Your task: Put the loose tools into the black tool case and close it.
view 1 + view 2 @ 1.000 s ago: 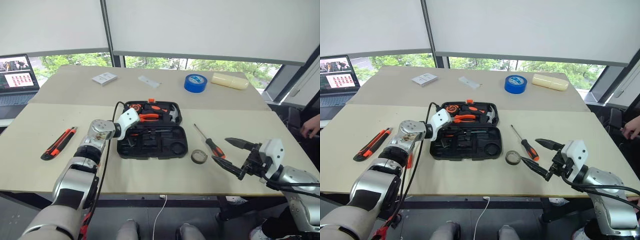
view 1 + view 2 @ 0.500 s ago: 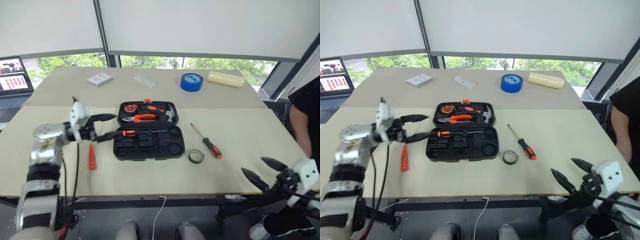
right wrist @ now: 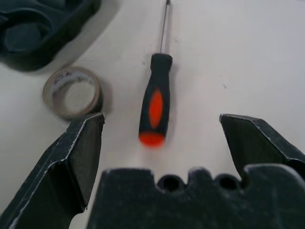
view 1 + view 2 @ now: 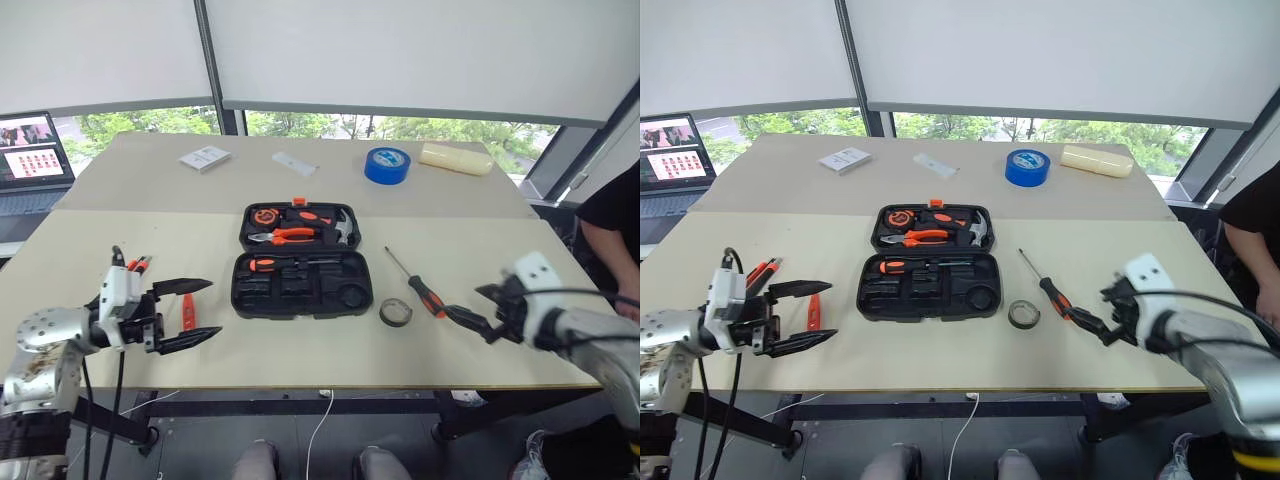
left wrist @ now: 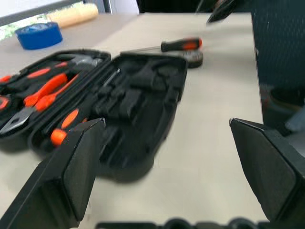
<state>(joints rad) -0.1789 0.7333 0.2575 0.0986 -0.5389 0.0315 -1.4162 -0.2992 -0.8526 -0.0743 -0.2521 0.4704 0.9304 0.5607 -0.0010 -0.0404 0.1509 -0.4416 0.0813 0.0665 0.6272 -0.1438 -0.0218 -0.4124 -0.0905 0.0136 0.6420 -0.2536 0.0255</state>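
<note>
Bare tabletop still separates my right gripper's fingers from the screwdriver's handle [image 4: 428, 297] [image 3: 155, 102], so closing now would miss. The gripper should move down about 3 cm and about 3 cm toward the handle first, before it closes.
The black tool case [image 4: 350, 262] lies open mid-table, with pliers and a hammer in its far half and one orange-black screwdriver [image 4: 290, 263] in its near half. Another long screwdriver [image 4: 421, 286] and the small tape ring [image 4: 395, 313] lie right of the case. My right gripper [image 3: 159, 124] stands open just short of that screwdriver's handle [image 3: 155, 102], the ring [image 3: 71, 93] beside one finger. My left gripper [image 4: 200, 312] is open at the front left, pointing toward the case. The small orange tester screwdriver [image 4: 814, 310] lies by its fingers. The utility knife [image 4: 760, 272] lies behind it, partly hidden.
At the back of the table are a blue tape roll [image 4: 388, 165], a cream block [image 4: 458, 158], a small white box [image 4: 205, 158] and a white strip [image 4: 295, 163]. A laptop [image 4: 30, 160] stands far left. A person [image 4: 615, 215] is at the right edge.
My left gripper drew back from the case to the front left and opened, and a screwdriver now shows in the case. My right gripper came down close to the loose screwdriver.
</note>
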